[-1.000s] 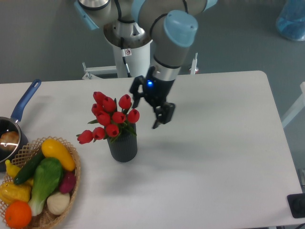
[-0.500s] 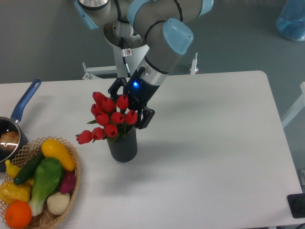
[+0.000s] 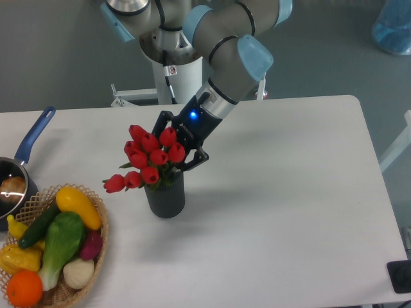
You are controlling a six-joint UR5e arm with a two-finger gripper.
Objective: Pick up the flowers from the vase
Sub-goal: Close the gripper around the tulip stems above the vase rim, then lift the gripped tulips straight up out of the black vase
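I need to lift the flowers out of the vase, so next I should grab the flowers with my gripper by their stems, above the vase rim.
The flowers, a bunch of red tulip buds with green leaves, stand in the vase, a short dark ribbed cylinder left of the table's middle. My gripper comes in tilted from the upper right at bud height. Its two dark fingers stand apart, one behind and one in front of the right-hand buds. The buds lie between the jaws, which are still open around them. The stems are hidden behind the buds and the vase rim.
A wicker basket of toy vegetables and fruit sits at the front left. A blue-handled saucepan lies at the left edge. The robot's base stands behind the table. A dark object is at the front right corner.
My gripper has moved left from beside the bunch to straddle its right-hand buds and has tilted more. The top buds have shifted slightly; the vase has not moved.
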